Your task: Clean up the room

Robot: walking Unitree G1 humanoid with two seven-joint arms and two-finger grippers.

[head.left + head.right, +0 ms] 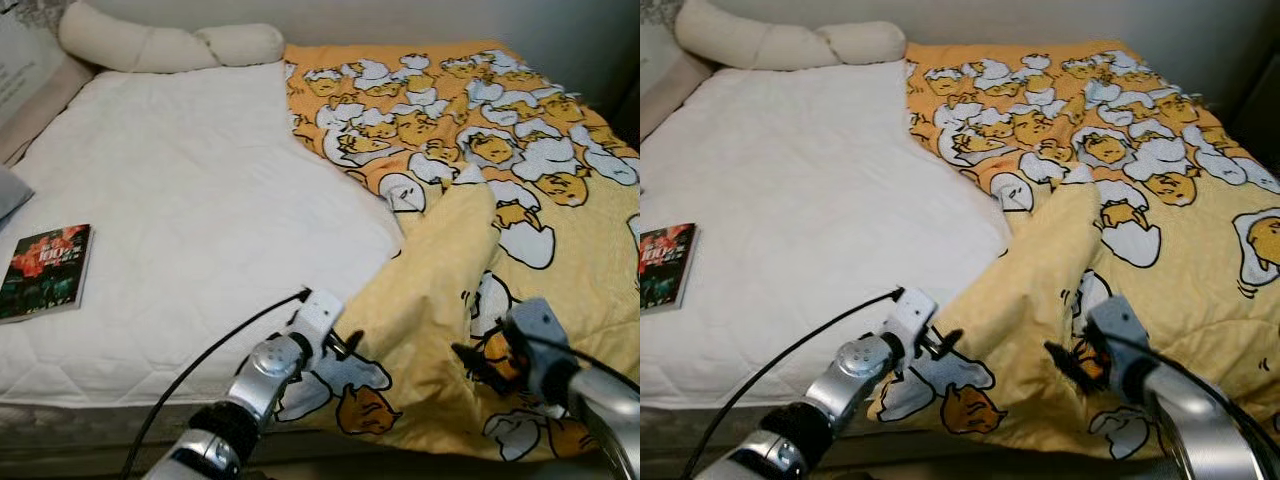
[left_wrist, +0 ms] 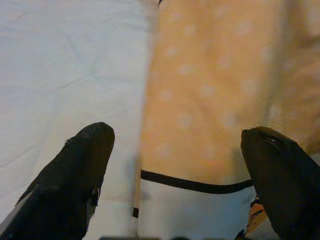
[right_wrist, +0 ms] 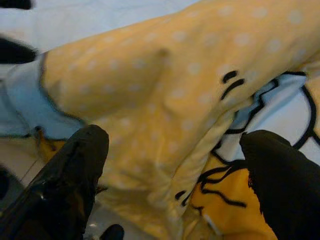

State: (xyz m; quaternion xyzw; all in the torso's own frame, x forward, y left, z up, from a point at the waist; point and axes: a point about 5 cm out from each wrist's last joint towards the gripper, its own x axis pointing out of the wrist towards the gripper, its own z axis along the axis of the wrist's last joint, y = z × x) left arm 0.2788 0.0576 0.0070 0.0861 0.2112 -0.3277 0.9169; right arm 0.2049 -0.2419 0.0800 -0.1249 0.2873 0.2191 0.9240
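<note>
I will next pinch the blanket [image 1: 480, 180] with my left gripper by its folded corner [image 1: 350, 358], where the cloth is doubled up while the rest of it lies spread flat.
A yellow blanket [image 1: 480, 180] printed with cartoon egg figures covers the right half of the bed, its left edge folded back toward the right. My left gripper [image 1: 345, 343] is open at the blanket's near left corner, with the blanket's edge [image 2: 200, 130] lying between its fingers [image 2: 80, 170]. My right gripper [image 1: 478, 362] is open over the blanket's front part, a raised fold [image 3: 165, 115] sitting between its fingers [image 3: 280, 185]. The bare white mattress pad [image 1: 190, 220] fills the left half of the bed.
A book [image 1: 45, 270] with a red and dark cover lies at the bed's left edge. A long cream bolster pillow [image 1: 165, 45] lies along the head of the bed by the wall. A grey pillow corner [image 1: 10, 190] shows at far left.
</note>
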